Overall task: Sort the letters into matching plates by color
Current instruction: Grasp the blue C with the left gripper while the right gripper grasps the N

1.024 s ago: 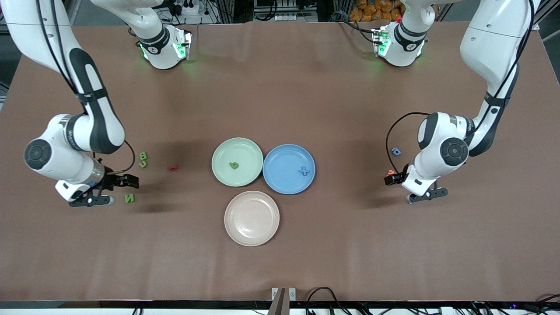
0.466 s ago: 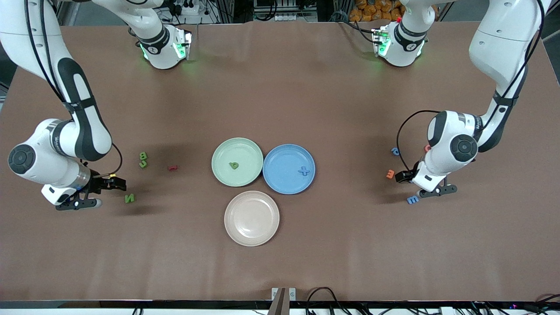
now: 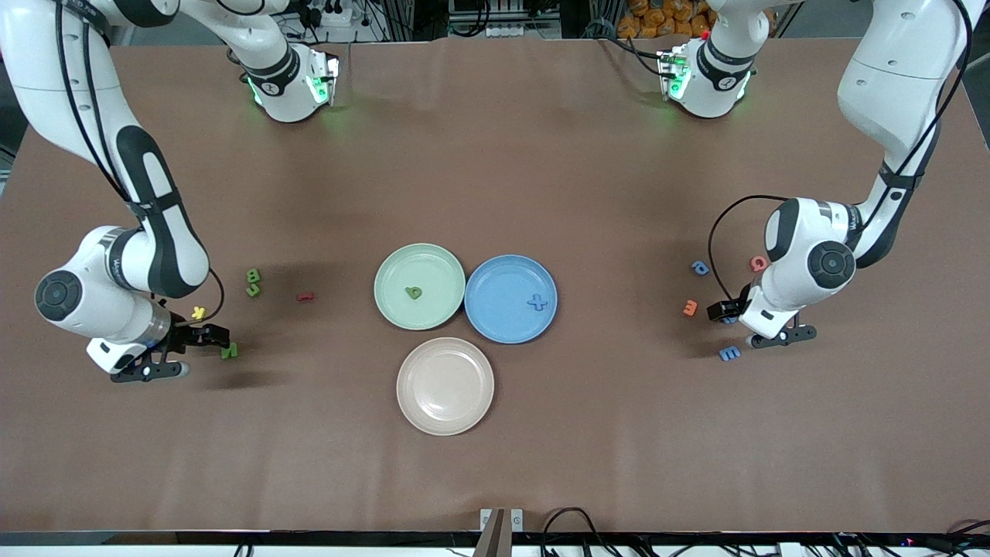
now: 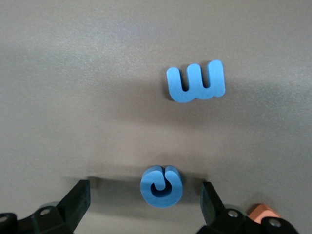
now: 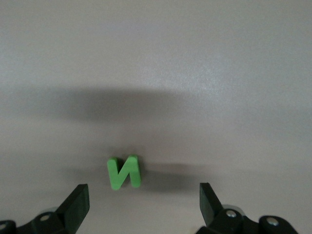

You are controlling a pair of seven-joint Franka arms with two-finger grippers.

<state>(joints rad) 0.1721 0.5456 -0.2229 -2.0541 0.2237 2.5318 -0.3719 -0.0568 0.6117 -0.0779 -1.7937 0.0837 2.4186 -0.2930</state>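
My right fingers stop short of the green letter N in the right wrist view, so I should lower my right gripper about 3 cm before closing on it.
My right gripper (image 5: 142,192) (image 3: 215,339) hangs open low over the table, with a green letter N (image 5: 124,173) (image 3: 229,351) lying just ahead of its jaws and untouched. My left gripper (image 4: 145,190) (image 3: 727,313) is open too, and a round blue letter (image 4: 161,185) lies on the table between its fingers, not gripped. Beside it lies a blue letter M (image 4: 196,81) (image 3: 729,353). At the table's middle, the mint green plate (image 3: 394,267) holds one green letter (image 3: 414,292). The blue plate (image 3: 495,271) holds a blue plus (image 3: 537,302).
A beige plate (image 3: 445,410) lies nearer the camera than the two coloured plates. Toward the right arm's end lie two green letters (image 3: 253,281), a red one (image 3: 306,296) and a yellow K (image 3: 199,312). Near the left gripper lie blue (image 3: 700,268), pink (image 3: 758,263) and orange (image 3: 690,308) letters.
The left arm shifted toward its own end of the table, uncovering the blue M and the pink letter. The right gripper drew back, then came toward the N, uncovering the yellow K. Both stayed open.
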